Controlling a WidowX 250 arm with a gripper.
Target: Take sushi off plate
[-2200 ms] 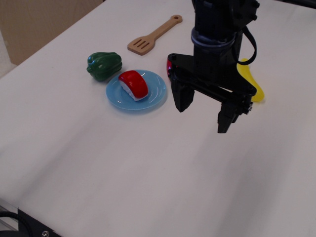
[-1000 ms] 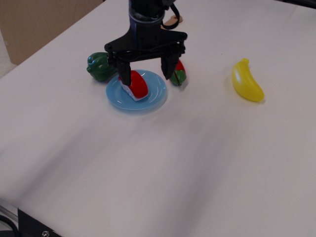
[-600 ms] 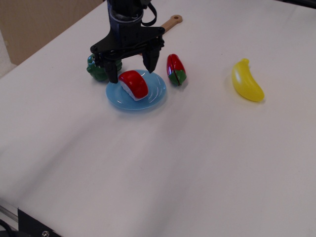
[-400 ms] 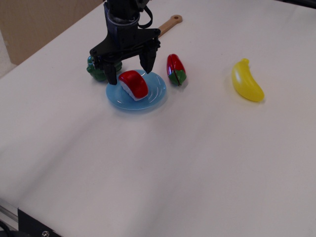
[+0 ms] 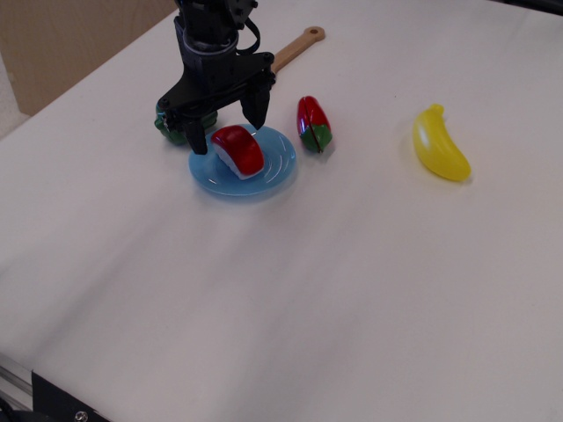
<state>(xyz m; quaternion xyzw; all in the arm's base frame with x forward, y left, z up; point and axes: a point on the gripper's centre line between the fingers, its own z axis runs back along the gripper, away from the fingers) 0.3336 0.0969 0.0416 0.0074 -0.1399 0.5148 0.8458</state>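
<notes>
The gripper takes hold of the red-topped sushi by its long sides next, to take the sushi off the light-blue plate (image 5: 274, 168).
The sushi (image 5: 238, 149), a glossy red oblong on a white rice base, lies on the light-blue plate (image 5: 274, 168) at the table's upper left. My black gripper (image 5: 226, 127) is open and stands over the far end of the sushi. One finger (image 5: 197, 134) is to the sushi's left and the other finger (image 5: 256, 110) is behind it to the right. The jaws straddle the sushi without closing on it.
A green toy pepper (image 5: 171, 126) sits just left of the plate, partly hidden by the gripper. A red-and-green toy vegetable (image 5: 312, 124) lies right of the plate. A wooden spatula (image 5: 295, 46) is behind. A yellow banana (image 5: 441, 144) lies at the right.
My gripper swung from the table's right side over to the plate, then settled slightly left and back, open over the sushi. The sushi and plate have not moved.
</notes>
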